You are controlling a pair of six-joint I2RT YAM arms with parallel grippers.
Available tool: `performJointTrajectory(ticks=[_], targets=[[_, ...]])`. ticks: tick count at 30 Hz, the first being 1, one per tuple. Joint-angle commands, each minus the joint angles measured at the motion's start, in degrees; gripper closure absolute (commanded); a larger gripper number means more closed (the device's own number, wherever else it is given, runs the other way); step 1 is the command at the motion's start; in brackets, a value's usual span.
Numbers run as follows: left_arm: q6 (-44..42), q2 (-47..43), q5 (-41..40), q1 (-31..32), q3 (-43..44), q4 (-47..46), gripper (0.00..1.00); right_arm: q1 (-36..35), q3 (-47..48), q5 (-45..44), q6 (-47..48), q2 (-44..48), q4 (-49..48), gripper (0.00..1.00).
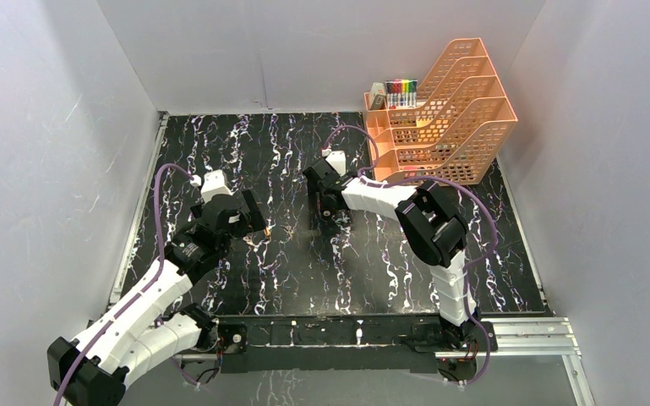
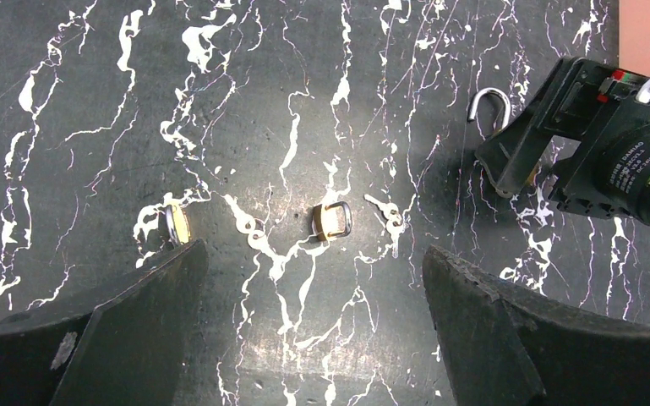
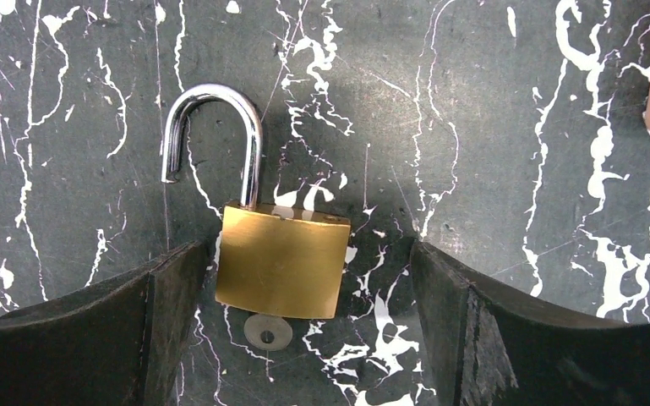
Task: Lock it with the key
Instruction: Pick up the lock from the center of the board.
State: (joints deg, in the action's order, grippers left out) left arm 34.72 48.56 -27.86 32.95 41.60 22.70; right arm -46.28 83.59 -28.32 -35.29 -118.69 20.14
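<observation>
My right gripper's fingers reach down level with the brass sides of the lock body (image 3: 283,262), so it is now time to close on the lock body.
A brass padlock (image 3: 281,260) lies flat on the black marble table (image 3: 490,127), its steel shackle (image 3: 213,127) swung open. A key's round head (image 3: 268,331) sticks out of the lock's underside. My right gripper (image 3: 304,249) is open and straddles the lock body, which lies close to the left finger (image 3: 165,296) and clear of the right one. In the top view that gripper (image 1: 331,211) points down at mid-table. My left gripper (image 2: 313,254) is open and empty, hovering to the left (image 1: 258,228). From it I see the big shackle (image 2: 490,106) beside the right gripper's fingers (image 2: 516,156).
Ahead of the left gripper lie a small brass padlock (image 2: 331,220), a loose set of keys (image 2: 389,220) and another brass padlock (image 2: 177,224) by the left fingertip. A stack of orange paper trays (image 1: 444,118) with markers (image 1: 401,91) stands at the back right. White walls enclose the table.
</observation>
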Motion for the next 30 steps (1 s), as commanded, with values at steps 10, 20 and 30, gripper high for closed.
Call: performJointTrajectory(ticks=[10,20,30], targets=[[-0.7,0.4,0.0,-0.3,-0.4,-0.4,0.02,-0.5,-1.7,-0.1,-4.4,0.7,0.8,0.56],[-0.7,-0.3,-0.4,-0.3,-0.2,0.6,0.02,-0.4,-14.6,8.3,4.7,9.1,-13.4,1.00],[-0.3,0.6,1.1,-0.3,-0.2,-0.8,0.02,-0.2,-28.0,16.2,14.6,23.8,-24.6,1.00]])
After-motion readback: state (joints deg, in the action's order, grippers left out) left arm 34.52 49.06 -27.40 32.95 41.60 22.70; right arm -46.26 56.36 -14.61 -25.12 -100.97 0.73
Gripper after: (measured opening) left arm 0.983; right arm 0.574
